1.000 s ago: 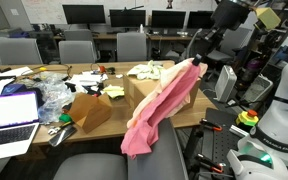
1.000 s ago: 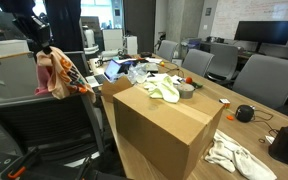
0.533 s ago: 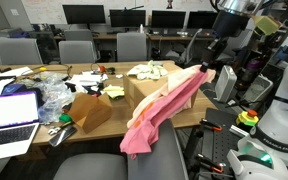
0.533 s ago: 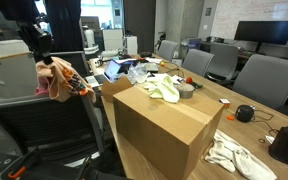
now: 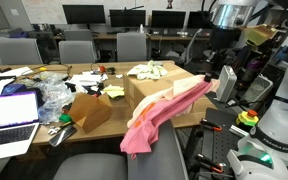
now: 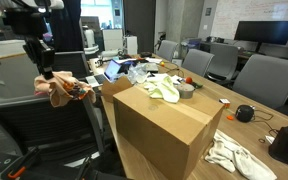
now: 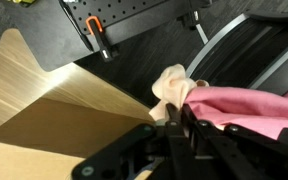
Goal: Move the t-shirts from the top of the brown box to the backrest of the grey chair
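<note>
My gripper is holding the pink t-shirt and needs to keep holding it until its raised end comes down, because the fingers are pinching that end well above the grey chair's backrest.
My gripper [image 5: 213, 80] is shut on the end of a pink t-shirt [image 5: 159, 112] with a cream one bunched into it. The cloth hangs slanting down over the backrest of the grey chair [image 5: 164, 155] in front of the brown box [image 5: 144, 92]. In an exterior view the gripper [image 6: 46, 70] holds the bundle [image 6: 60, 90] just above the chair [image 6: 44, 125], beside the box [image 6: 159, 125]. A cream t-shirt [image 5: 149, 71] still lies on the box top, also seen in an exterior view [image 6: 164, 90]. The wrist view shows the jaws [image 7: 179, 122] pinched on pink cloth [image 7: 249, 110] and cream cloth [image 7: 172, 85].
A smaller cardboard box [image 5: 89, 110] and an open laptop [image 5: 9, 112] sit on the cluttered table. A white cloth [image 6: 234, 155] lies on the table past the box. A white machine [image 5: 284, 110] stands close to the arm. More chairs and monitors line the back.
My gripper has moved down and away from the box with the shirts still held, so the held end hangs lower over the chair.
</note>
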Controlling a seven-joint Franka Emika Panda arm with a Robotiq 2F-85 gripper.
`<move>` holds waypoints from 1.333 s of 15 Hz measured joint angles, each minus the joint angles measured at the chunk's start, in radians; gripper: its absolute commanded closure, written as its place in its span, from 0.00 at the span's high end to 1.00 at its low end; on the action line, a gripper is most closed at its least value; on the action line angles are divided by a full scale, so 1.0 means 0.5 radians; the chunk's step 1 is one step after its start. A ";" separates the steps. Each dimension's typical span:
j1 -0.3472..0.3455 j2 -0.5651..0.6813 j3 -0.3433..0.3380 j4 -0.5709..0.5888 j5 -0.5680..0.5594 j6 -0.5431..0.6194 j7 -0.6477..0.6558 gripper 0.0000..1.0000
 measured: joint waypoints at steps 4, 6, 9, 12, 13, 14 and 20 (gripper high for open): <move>0.001 0.187 0.025 -0.004 0.000 -0.009 0.002 0.02; 0.001 0.278 0.034 -0.004 0.000 -0.009 0.017 0.02; -0.007 0.414 0.034 -0.004 -0.001 -0.009 0.068 0.02; -0.052 0.564 0.010 -0.004 -0.003 -0.004 0.120 0.02; -0.076 0.619 -0.006 -0.004 -0.004 -0.001 0.139 0.02; -0.102 0.676 -0.030 -0.004 -0.004 0.001 0.147 0.02; -0.229 1.053 -0.184 0.015 -0.004 0.089 0.213 0.02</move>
